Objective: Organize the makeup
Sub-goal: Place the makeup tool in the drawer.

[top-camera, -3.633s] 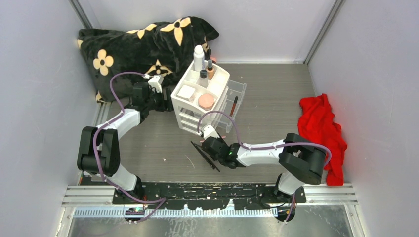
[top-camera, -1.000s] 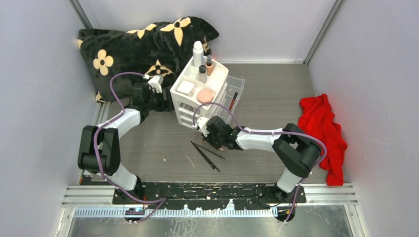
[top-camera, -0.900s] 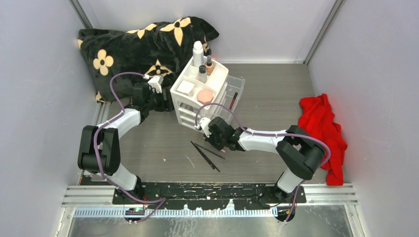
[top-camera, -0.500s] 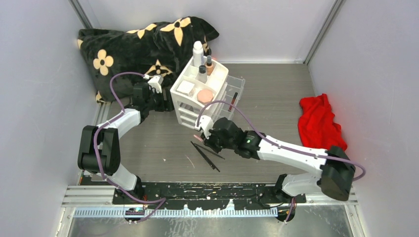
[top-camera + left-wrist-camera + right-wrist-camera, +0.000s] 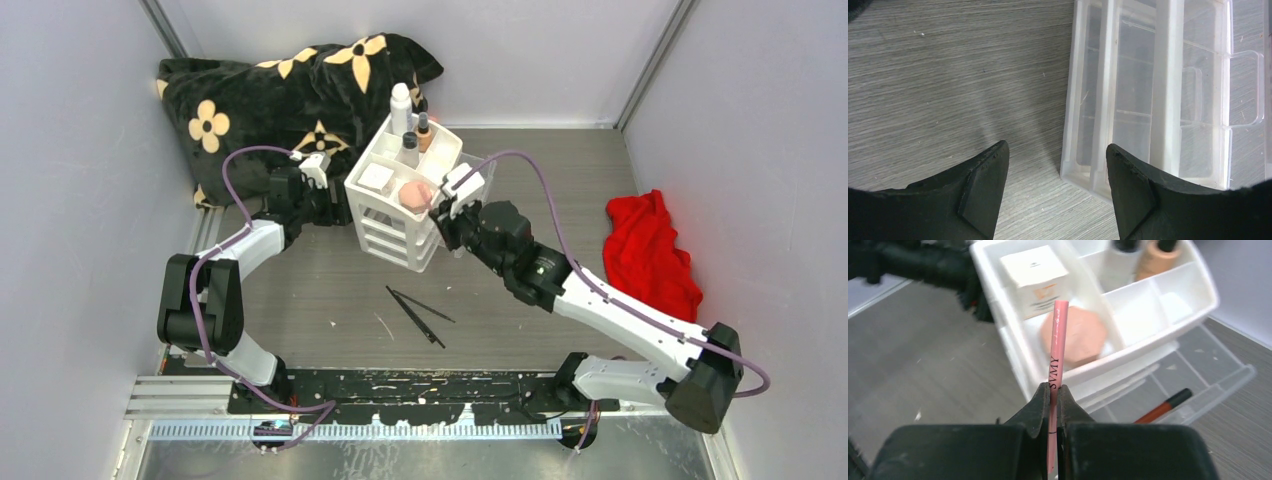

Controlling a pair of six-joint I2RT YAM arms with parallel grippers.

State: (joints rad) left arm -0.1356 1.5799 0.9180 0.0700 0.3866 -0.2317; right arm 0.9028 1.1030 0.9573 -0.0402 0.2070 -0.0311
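Note:
My right gripper should keep holding the thin pink tube for now and move about 9 cm outward and about 4 cm to the right, until it is over the open clear drawer [image 5: 1213,360], before letting go. Over the pink octagonal compact, the tube would miss the drawer.
My right gripper [image 5: 1054,390] is shut on a thin pink tube [image 5: 1057,350] and holds it above the white drawer unit [image 5: 398,242], over the pink octagonal compact [image 5: 1074,336]. The top tray also holds a white square box [image 5: 1034,273], a white bottle [image 5: 401,108] and a tan dark-capped bottle [image 5: 425,135]. A red pencil [image 5: 1163,406] lies in the open clear drawer [image 5: 1213,360]. Two thin black pencils [image 5: 418,312] lie on the table. My left gripper [image 5: 1055,150] is open and empty at the unit's left lower corner [image 5: 1083,170].
A black pillow with tan flowers [image 5: 280,90] lies at the back left behind the unit. A red cloth [image 5: 650,255] lies at the right wall. Grey walls close in the table on three sides.
My right gripper took the pink tube from the table beside the black pencils, then rose and moved back over the unit's top tray. The left arm has not moved.

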